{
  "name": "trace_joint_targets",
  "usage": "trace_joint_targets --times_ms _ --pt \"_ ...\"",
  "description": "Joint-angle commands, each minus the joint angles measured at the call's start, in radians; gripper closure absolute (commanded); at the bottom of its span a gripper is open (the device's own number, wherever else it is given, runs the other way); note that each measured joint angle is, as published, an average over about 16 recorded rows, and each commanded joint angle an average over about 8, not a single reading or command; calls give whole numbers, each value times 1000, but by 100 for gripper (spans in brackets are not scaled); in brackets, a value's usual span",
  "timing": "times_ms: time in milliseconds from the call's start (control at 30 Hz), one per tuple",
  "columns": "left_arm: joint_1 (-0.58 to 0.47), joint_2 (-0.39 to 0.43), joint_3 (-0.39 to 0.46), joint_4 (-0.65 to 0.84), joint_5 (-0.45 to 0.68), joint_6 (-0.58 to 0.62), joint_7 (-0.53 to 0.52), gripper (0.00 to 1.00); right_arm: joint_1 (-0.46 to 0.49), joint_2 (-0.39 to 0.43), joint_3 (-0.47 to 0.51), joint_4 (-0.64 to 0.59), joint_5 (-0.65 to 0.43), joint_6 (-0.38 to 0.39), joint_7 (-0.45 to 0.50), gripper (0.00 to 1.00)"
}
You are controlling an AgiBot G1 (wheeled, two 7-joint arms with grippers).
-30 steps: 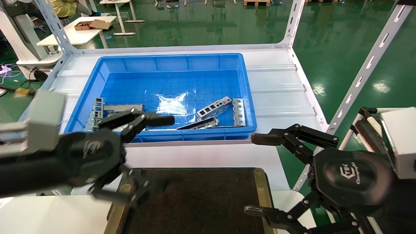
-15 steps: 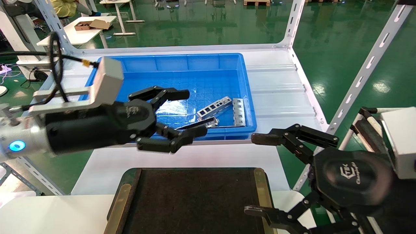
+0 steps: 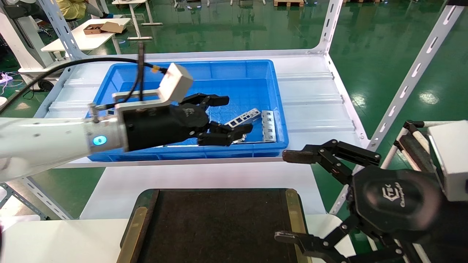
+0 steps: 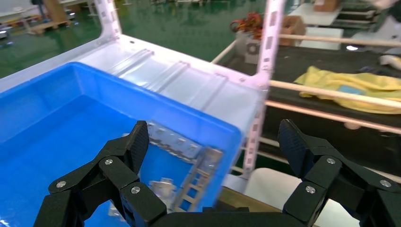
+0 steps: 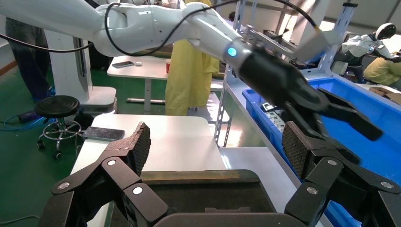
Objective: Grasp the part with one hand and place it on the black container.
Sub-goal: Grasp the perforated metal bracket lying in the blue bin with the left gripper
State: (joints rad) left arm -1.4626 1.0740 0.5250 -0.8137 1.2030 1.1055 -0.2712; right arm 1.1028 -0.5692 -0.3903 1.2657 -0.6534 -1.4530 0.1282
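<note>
The left gripper grabs the part by its long edges along the square windows next, to place it on the black container (image 3: 219,226).
The part (image 3: 243,118), a slim silver strip with rectangular windows, lies tilted in the near right of the blue bin (image 3: 234,71). My left gripper (image 3: 237,114) is open and empty, hovering over the bin with its fingertips still well above the part. In the left wrist view a windowed strip (image 4: 193,185) shows between the open fingers (image 4: 139,142). The black container (image 3: 219,226) lies flat in front of the bin, with brass strips on its sides. My right gripper (image 3: 285,197) is open and empty at the container's right edge; its own view looks over the container (image 5: 203,189).
A second windowed strip (image 3: 268,126) leans on the bin's right wall and a darker narrow bar (image 3: 239,138) lies near the front wall. White shelf posts (image 3: 331,25) stand behind and to the right. The left arm (image 3: 44,140) crosses the bin's left side.
My left gripper has swung from beside the container's left corner forward, down and right to above the blue bin, not yet at the part. The right gripper has not moved.
</note>
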Motion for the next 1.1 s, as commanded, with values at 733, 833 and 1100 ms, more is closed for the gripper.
trace_joint_targets --times_ms 733,833,1100 --pt "-140 264 32 526 77 -183 209 0 0 0 0 0 0 0 0 0" --pt "-147 276 38 555 72 -194 225 0 0 0 0 0 0 0 0 0" --pt "-148 287 72 572 53 -225 226 0 0 0 0 0 0 0 0 0"
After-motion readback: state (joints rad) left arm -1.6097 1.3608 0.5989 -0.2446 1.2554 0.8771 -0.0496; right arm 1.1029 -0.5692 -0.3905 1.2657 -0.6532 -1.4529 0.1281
